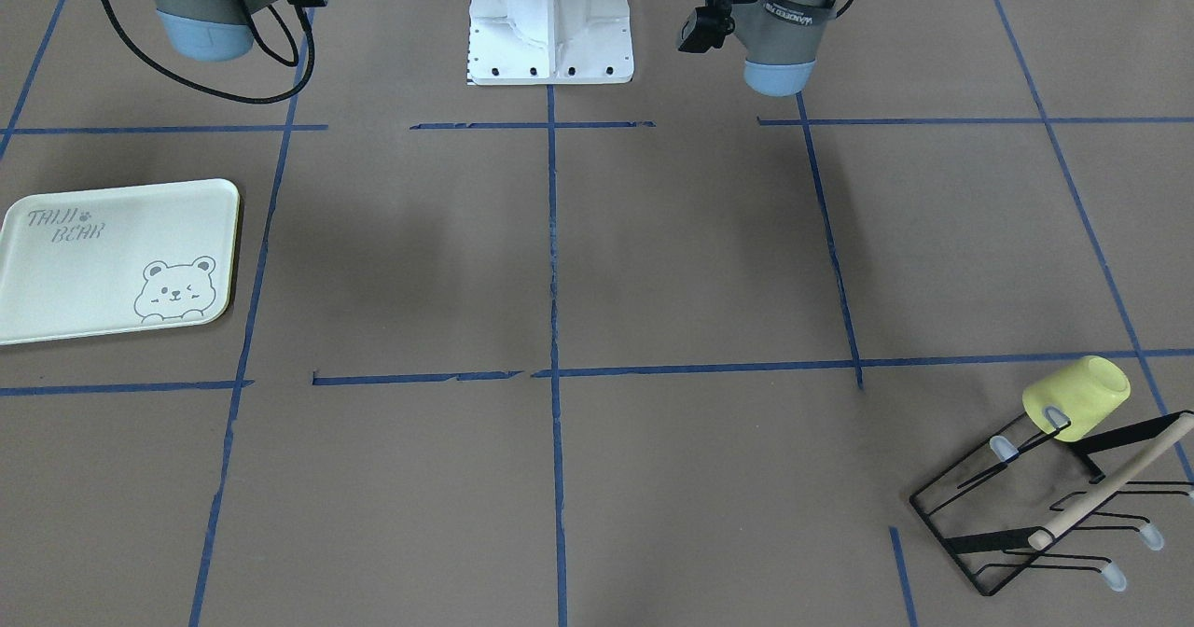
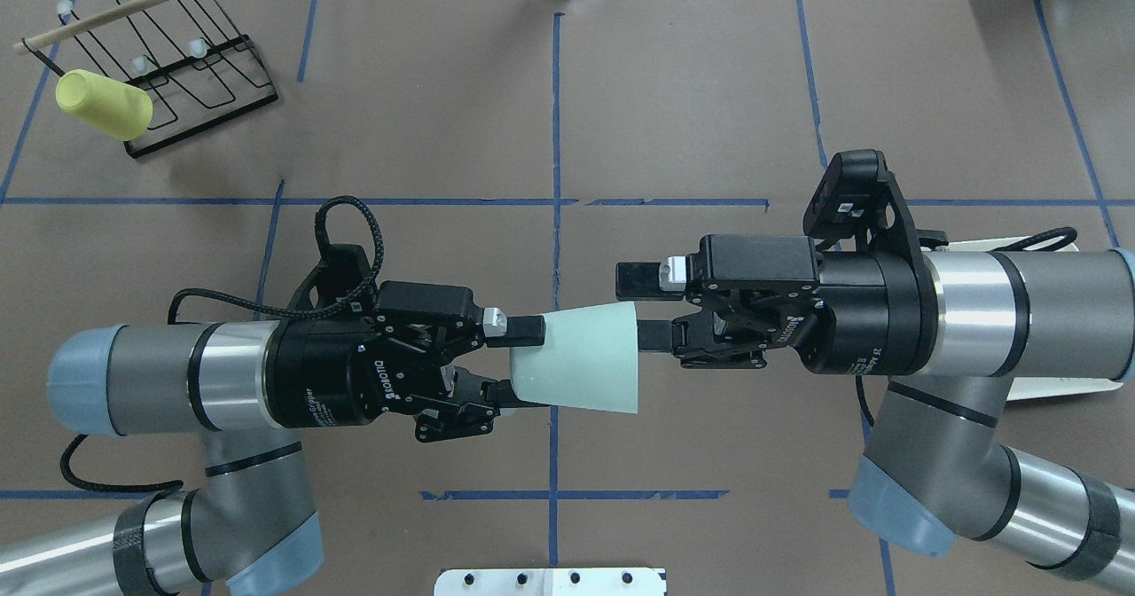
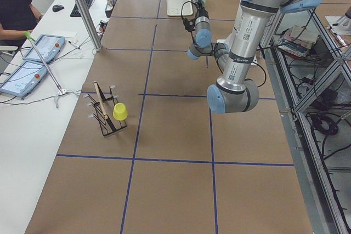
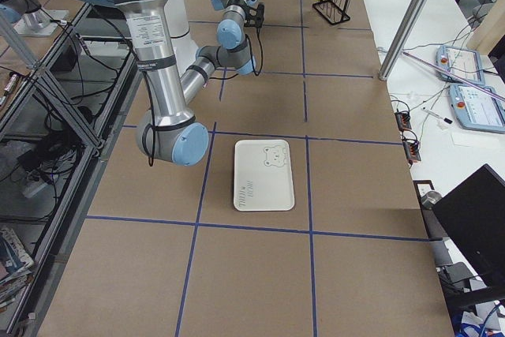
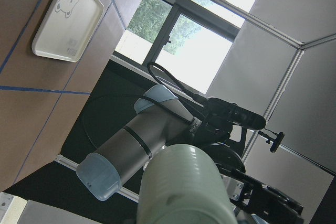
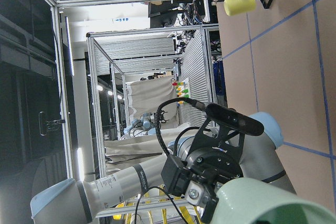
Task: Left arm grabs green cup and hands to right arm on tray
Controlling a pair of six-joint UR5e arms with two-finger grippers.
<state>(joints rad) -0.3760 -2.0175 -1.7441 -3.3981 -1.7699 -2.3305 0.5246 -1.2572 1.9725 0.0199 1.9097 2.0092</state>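
Note:
My right gripper is to take the green cup to the tray, so it needs to grab its rim [image 6: 273,190] next.
The pale green cup [image 2: 585,356] lies level in the air over the table's middle. My left gripper [image 2: 528,365] is shut on its narrow base end. The cup's wide mouth points at my right gripper [image 2: 640,308], which is open. Its upper finger [image 2: 640,279] sits just outside the rim and its lower finger [image 2: 654,334] is at the mouth. The cup fills the lower part of the left wrist view [image 5: 184,187] and of the right wrist view [image 6: 268,203]. The cream tray [image 1: 117,258] with the bear drawing lies flat on the table, partly hidden under my right arm in the overhead view [image 2: 1064,388].
A yellow cup [image 2: 105,104] hangs on a black wire rack [image 2: 177,73] with a wooden rod at the far left corner. The white robot base [image 1: 550,34] stands at the table's near edge. Blue tape lines grid the brown table.

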